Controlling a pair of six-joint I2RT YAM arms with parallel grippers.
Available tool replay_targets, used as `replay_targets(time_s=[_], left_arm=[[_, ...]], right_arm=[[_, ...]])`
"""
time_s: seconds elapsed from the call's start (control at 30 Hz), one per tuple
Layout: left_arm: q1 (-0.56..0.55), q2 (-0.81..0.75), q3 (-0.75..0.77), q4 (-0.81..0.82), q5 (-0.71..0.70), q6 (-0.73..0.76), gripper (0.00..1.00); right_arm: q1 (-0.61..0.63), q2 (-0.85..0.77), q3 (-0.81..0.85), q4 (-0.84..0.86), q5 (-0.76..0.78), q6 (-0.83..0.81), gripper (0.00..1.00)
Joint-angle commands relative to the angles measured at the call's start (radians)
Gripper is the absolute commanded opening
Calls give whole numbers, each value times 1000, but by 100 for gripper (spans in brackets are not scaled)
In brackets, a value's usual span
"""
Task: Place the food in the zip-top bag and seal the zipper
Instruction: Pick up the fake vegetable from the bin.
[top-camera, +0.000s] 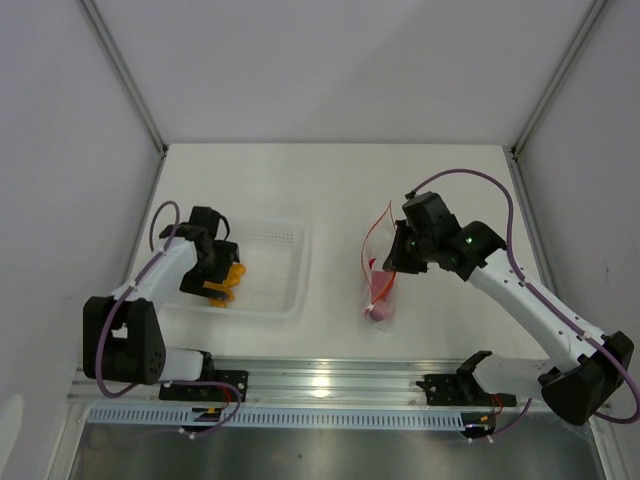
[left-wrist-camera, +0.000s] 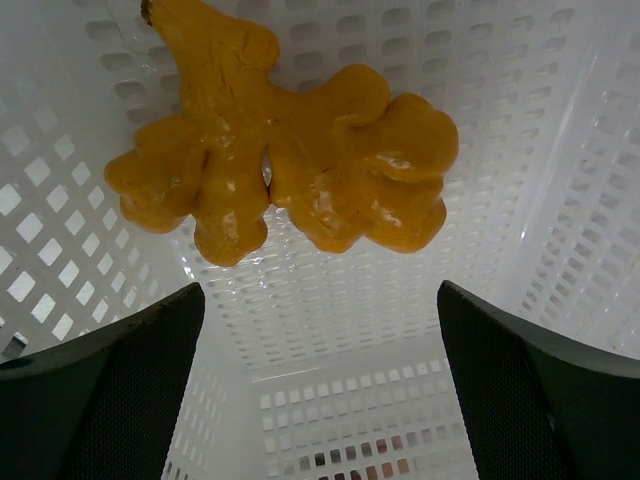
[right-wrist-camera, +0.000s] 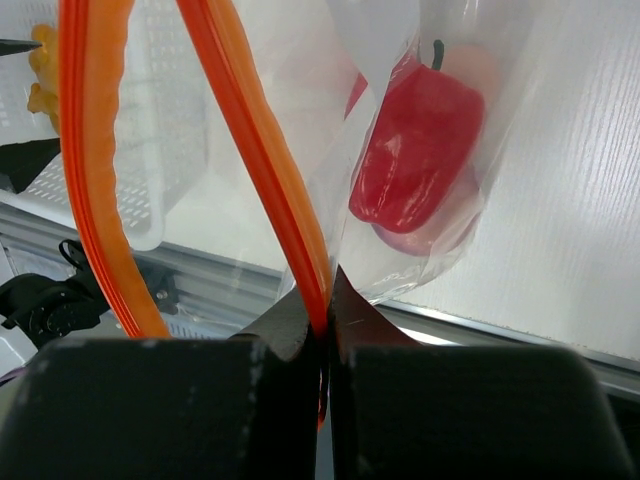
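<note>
I should grab the orange-yellow food piece (left-wrist-camera: 280, 150) by its outer lobes with my left gripper next. The rest of the food piece is then free to go into the bag's opening.
A lumpy orange-yellow food piece (left-wrist-camera: 280, 150) lies in the white perforated tray (left-wrist-camera: 350, 400). My left gripper (left-wrist-camera: 320, 330) hangs just above it, open and empty; from above, that gripper (top-camera: 215, 280) covers part of the orange piece (top-camera: 232, 280). My right gripper (right-wrist-camera: 325, 320) is shut on the red-orange zipper (right-wrist-camera: 255, 150) and holds the zip-top bag (top-camera: 380, 285) up with its mouth gaping. A glossy red pepper (right-wrist-camera: 415, 150) sits inside the bag, with a pinkish-purple piece (right-wrist-camera: 440, 238) under it.
The tray (top-camera: 275, 270) stands at the left of the table, and the bag hangs right of centre. A metal rail (top-camera: 330, 380) runs along the near edge. Enclosure walls close in the left, right and back sides.
</note>
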Motion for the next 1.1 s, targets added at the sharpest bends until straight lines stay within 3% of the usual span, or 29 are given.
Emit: replay_targets(time_s=[0.0, 0.6, 1.07], left_arm=[[-4, 45, 46, 36, 18, -47, 99], [-8, 261, 227, -62, 27, -96, 99], [-6, 292, 179, -68, 4, -153, 99]], right_arm=[[5, -18, -1, 15, -3, -12, 0], [7, 2, -17, 36, -9, -9, 0], [7, 2, -15, 33, -6, -12, 0]])
